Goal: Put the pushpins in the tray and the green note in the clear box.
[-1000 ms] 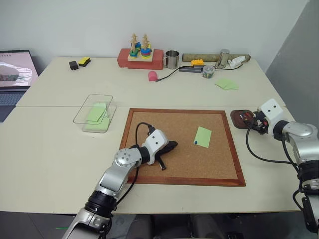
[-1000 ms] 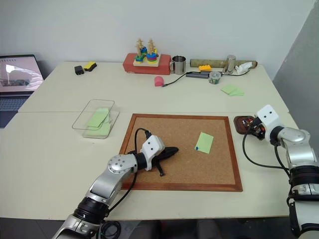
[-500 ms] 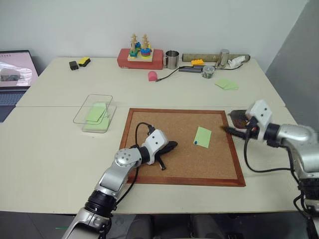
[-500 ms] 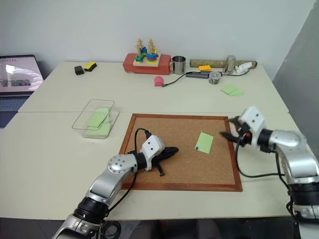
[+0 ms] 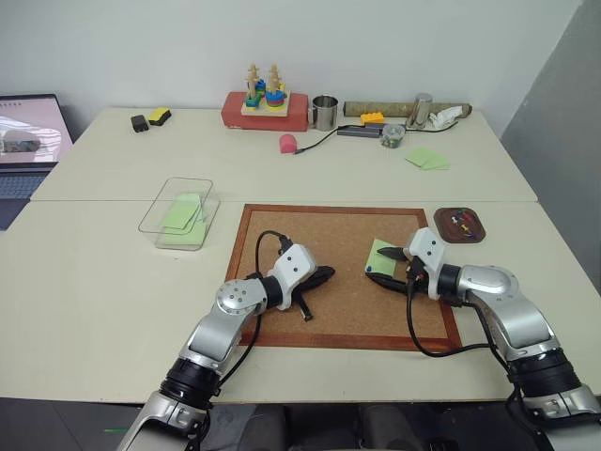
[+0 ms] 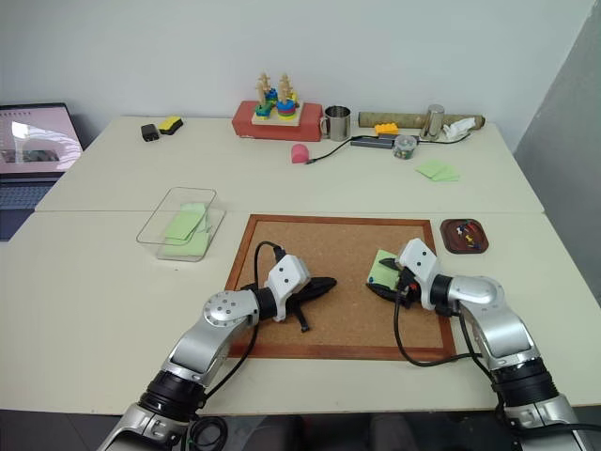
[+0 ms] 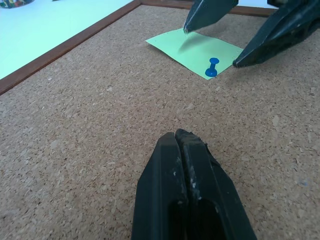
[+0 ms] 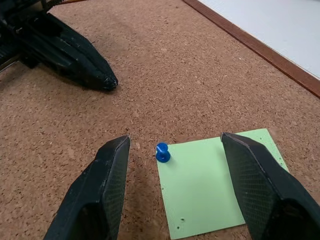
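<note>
My right gripper should reach the pushpin and grip it by its blue head (image 8: 162, 149). This will free the green note and put the pushpin in the tray.
The green note (image 8: 215, 192) lies on the corkboard (image 5: 338, 225), right of its middle, with a blue pushpin (image 8: 162, 152) stuck in its near corner. My right gripper (image 8: 175, 140) hovers open just above the note, one finger on each side of the pin, touching nothing. My left gripper (image 5: 324, 274) rests shut and empty on the cork, a hand's width left of the note. The tray (image 5: 438, 225) sits off the board's right edge with a few pushpins (image 5: 460, 222) in it. The clear box (image 5: 148, 218) stands left of the board with green paper inside.
The corkboard's wooden frame (image 5: 347, 209) rises slightly above the table. Along the back edge stand a red block with a stacking toy (image 5: 265, 105) and a metal cup (image 5: 324, 112); a few loose green notes (image 5: 427, 158) lie flat, well in front of that edge. A laptop (image 5: 28, 141) is far left.
My right gripper has swung left from the tray onto the corkboard and now hangs over the green note by the blue pin. The left gripper has not moved.
</note>
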Available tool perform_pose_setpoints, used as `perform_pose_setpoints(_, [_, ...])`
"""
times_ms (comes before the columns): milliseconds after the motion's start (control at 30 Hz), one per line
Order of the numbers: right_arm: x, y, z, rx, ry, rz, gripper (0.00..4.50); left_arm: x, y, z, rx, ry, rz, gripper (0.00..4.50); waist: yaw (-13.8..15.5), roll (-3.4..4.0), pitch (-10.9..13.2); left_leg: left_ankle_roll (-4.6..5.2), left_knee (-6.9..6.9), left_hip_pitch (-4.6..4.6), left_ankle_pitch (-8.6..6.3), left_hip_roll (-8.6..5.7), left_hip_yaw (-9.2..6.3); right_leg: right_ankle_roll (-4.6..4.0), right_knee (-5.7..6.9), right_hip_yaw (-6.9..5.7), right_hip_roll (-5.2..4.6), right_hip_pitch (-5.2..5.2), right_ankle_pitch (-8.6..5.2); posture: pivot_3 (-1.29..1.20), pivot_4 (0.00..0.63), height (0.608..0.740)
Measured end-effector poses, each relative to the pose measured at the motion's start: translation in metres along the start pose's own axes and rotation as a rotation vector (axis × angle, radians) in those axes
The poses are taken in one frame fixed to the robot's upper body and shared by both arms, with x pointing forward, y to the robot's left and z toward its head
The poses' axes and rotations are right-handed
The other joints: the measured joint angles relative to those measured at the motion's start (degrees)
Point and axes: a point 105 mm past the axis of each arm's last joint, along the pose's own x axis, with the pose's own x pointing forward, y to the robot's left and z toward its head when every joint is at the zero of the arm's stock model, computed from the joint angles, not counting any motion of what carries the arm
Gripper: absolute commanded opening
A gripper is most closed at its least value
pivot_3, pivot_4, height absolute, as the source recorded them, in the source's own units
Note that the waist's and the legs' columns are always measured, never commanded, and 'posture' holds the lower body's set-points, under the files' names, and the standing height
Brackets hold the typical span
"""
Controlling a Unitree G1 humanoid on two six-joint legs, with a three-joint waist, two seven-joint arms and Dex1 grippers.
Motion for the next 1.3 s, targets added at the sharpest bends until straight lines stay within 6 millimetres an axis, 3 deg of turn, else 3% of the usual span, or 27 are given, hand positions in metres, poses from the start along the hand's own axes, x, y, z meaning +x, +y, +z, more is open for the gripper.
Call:
perform_pose_setpoints(100, [0.002,0.001,-0.005,0.003,0.008,0.001,3.02,0.0,0.0,0.0,0.0,0.0,0.0,0.0,0.0,0.0,0.0,0.0,0.0,0.0,0.0,0.0,0.0,0.0,0.0,0.0,0.0,0.0,0.0,0.0,0.15,0.74])
perform_pose_setpoints(200, [0.003,0.0,-0.008,0.013,0.01,0.002,2.61,0.0,0.0,0.0,0.0,0.0,0.0,0.0,0.0,0.0,0.0,0.0,0.0,0.0,0.0,0.0,0.01,0.0,0.0,0.01,0.0,0.0,0.0,0.0,0.15,0.74])
perform_pose_setpoints(633, [0.008,0.004,-0.009,0.026,-0.014,0.018,0.07,0.0,0.0,0.0,0.0,0.0,0.0,0.0,0.0,0.0,0.0,0.0,0.0,0.0,0.0,0.0,0.0,0.0,0.0,0.0,0.0,0.0,0.0,0.0,0.15,0.74])
perform_pose_setpoints(1033, [0.007,0.006,-0.005,0.012,-0.02,0.027,0.02,0.0,0.0,0.0,0.001,-0.002,0.0,0.0,0.0,0.0,0.0,0.0,0.0,-0.02,0.0,0.0,0.01,0.01,0.0,0.0,0.0,-0.02,0.0,0.0,0.15,0.74])
perform_pose_setpoints(1167, [0.003,0.013,0.026,-0.064,-0.113,0.062,0.02,0.0,0.0,0.0,-0.001,-0.001,0.002,0.0,0.0,0.0,0.0,0.0,-0.01,0.0,0.0,0.0,-0.04,0.06,-0.01,-0.03,0.0,0.0,-0.03,0.0,0.15,0.74])
perform_pose_setpoints(1300, [-0.002,0.016,0.037,-0.116,-0.127,0.079,0.02,0.001,-0.001,0.0,-0.006,-0.004,0.004,0.0,0.0,0.0,0.0,0.0,0.0,-0.01,0.0,-0.01,-0.01,0.06,-0.02,-0.01,-0.01,0.0,-0.03,0.0,0.15,0.74])
